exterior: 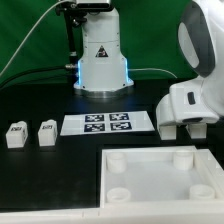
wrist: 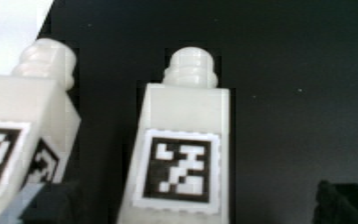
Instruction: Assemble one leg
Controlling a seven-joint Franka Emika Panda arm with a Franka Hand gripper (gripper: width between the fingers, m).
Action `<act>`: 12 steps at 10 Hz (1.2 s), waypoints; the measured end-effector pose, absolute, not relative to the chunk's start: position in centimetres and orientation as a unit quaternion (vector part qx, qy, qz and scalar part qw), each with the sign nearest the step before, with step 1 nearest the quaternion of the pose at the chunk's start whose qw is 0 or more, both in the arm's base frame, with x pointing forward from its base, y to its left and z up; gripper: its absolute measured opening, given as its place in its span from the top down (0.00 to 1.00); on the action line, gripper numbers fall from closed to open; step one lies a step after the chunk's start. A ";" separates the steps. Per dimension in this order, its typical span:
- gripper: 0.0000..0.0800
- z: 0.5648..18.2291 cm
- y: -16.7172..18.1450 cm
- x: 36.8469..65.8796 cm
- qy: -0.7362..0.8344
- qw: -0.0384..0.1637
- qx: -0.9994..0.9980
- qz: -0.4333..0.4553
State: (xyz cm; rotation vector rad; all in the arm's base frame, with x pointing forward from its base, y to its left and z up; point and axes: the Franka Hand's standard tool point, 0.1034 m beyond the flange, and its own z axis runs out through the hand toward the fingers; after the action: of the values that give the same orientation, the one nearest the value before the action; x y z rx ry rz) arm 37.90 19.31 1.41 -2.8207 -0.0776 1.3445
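The robot's fingers are down beside the sides of the tagged white leg, so the gripper needs to close. Closing now would hold the leg.
In the wrist view a white leg [wrist: 190, 140] with a black-and-white tag lies straight below my gripper [wrist: 194, 205], its round peg pointing away. My dark fingertips [wrist: 350, 200] show at both sides of the leg, wide apart and not touching it, so the gripper is open. A second leg [wrist: 25, 115] lies close beside the first. In the exterior view my gripper [exterior: 183, 126] hangs low over the black table at the exterior view's right and partly hides these two legs. Two more legs [exterior: 15, 135] [exterior: 47, 132] lie at the exterior view's left.
The large white square panel [exterior: 160, 178] with round corner sockets lies at the front right. The marker board [exterior: 108, 124] lies in the middle of the table. The robot base [exterior: 100, 60] stands at the back.
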 end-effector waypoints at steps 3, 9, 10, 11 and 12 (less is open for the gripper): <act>0.31 1.4 19.2 37.9 -0.025 0.008 -0.902 0.430; 0.64 1.4 19.2 37.9 -0.025 0.008 -0.902 0.430; 0.64 1.4 19.2 37.9 -0.025 0.008 -0.902 0.430; 0.64 1.4 19.2 37.9 -0.025 0.008 -0.902 0.430; 0.64 1.7 18.9 38.2 -0.041 0.011 -0.902 0.429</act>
State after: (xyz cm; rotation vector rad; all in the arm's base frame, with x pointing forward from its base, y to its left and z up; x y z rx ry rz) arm 38.22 18.90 1.67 -2.8144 -0.1291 1.3387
